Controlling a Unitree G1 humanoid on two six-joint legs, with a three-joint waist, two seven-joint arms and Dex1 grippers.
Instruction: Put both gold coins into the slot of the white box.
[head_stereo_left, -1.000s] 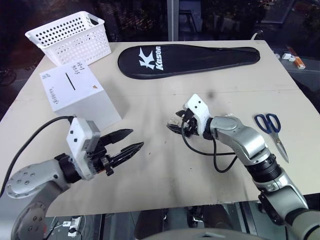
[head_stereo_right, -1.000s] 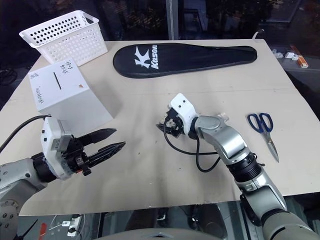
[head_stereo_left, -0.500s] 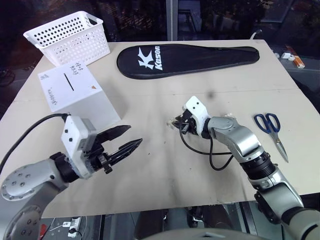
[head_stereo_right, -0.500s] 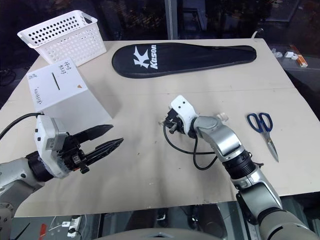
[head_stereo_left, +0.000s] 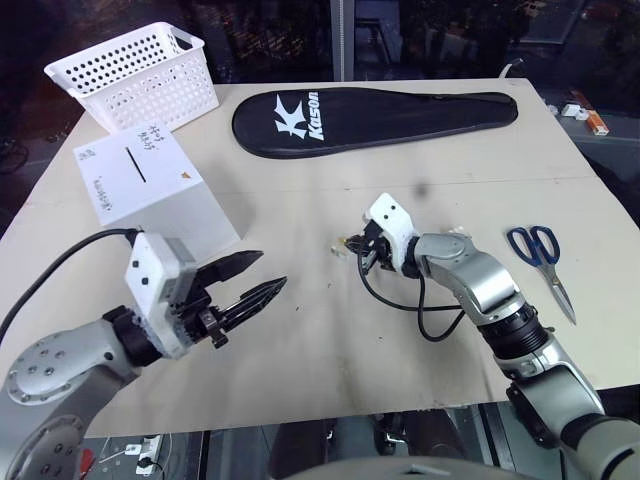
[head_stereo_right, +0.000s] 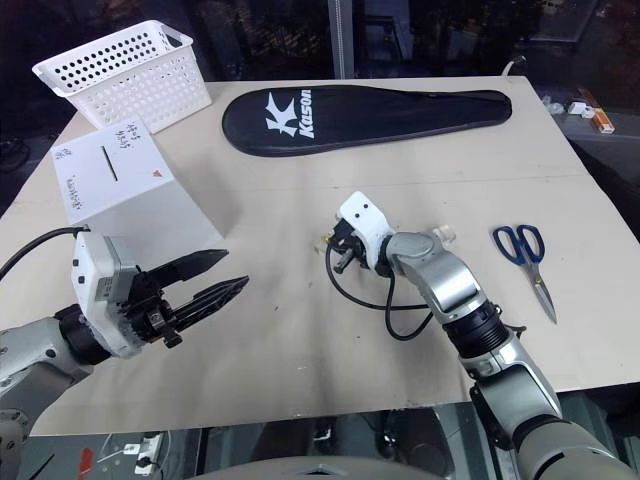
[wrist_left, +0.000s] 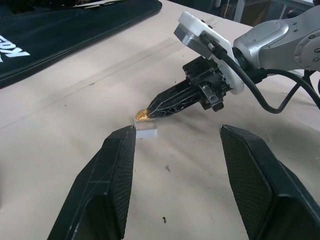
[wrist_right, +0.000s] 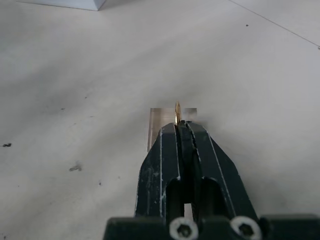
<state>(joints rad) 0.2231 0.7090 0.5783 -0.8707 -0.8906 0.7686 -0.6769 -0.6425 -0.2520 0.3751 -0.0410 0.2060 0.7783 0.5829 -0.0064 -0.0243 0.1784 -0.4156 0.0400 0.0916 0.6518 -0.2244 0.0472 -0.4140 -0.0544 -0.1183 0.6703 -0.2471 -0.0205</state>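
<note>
The robot's right gripper covers one side of the gold coin with its fingers, so the left gripper will next grab the coin by its exposed edge (wrist_left: 141, 114).
Near the middle of the table my right gripper (head_stereo_left: 346, 246) points down and to the left, shut on a gold coin (wrist_left: 144, 114) held on edge at its fingertips (wrist_right: 176, 131). The coin (wrist_right: 177, 112) sits just over a small clear block (wrist_left: 147, 131) lying on the table. The white box (head_stereo_left: 150, 190) stands at the back left, its black slot (head_stereo_left: 139, 163) on the sloping top face. In front of the box my left gripper (head_stereo_left: 272, 270) hovers open with nothing between its fingers, aimed toward the right gripper.
A white perforated basket (head_stereo_left: 140, 75) stands behind the box. A black racket cover (head_stereo_left: 380, 115) lies across the back of the table. Blue-handled scissors (head_stereo_left: 545, 262) lie near the right edge. A black cable loops under my right wrist.
My right gripper's fingers have closed onto the gold coin. Both hands have stayed about where they were.
</note>
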